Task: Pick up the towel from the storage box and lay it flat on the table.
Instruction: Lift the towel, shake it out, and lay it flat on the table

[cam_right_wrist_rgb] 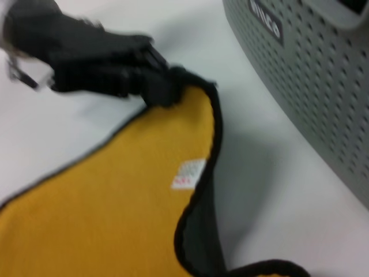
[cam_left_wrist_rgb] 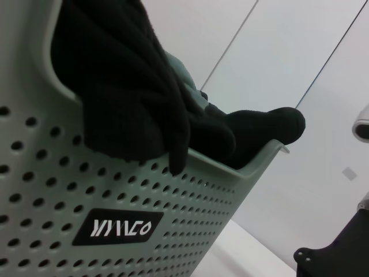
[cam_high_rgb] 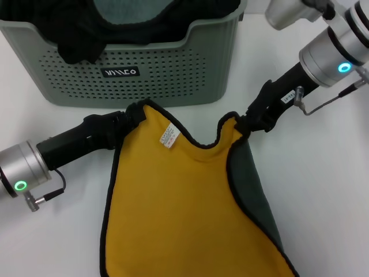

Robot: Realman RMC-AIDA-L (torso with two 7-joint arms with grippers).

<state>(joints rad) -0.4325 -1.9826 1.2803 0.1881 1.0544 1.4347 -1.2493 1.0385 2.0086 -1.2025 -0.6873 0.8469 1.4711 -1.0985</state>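
The towel's far edge sags from the raised corner, so my left gripper needs to keep holding the towel and move about 6 cm to the left, away from my right gripper, until the towel's far edge [cam_high_rgb: 202, 144] lies straight on the tabletop. Only then should it let go.
The towel [cam_high_rgb: 184, 208] lies spread in front of the storage box [cam_high_rgb: 161, 69], yellow face up, with black edging and a white tag [cam_high_rgb: 169, 137]. Its dark grey face shows along a folded right edge [cam_high_rgb: 253, 190]. My left gripper [cam_high_rgb: 135, 114] is shut on the towel's far left corner. My right gripper [cam_high_rgb: 241, 124] is shut on its far right corner. The far edge sags between them. The right wrist view shows the yellow towel [cam_right_wrist_rgb: 115, 213], its tag [cam_right_wrist_rgb: 189, 174] and my left gripper [cam_right_wrist_rgb: 164, 86] at the corner.
The green storage box [cam_left_wrist_rgb: 173, 219] holds a black cloth [cam_high_rgb: 86, 34] draped over its rim and a teal cloth [cam_high_rgb: 130, 11] inside. The black cloth [cam_left_wrist_rgb: 127, 92] hangs over the rim in the left wrist view. The white table [cam_high_rgb: 323, 202] extends right of the towel.
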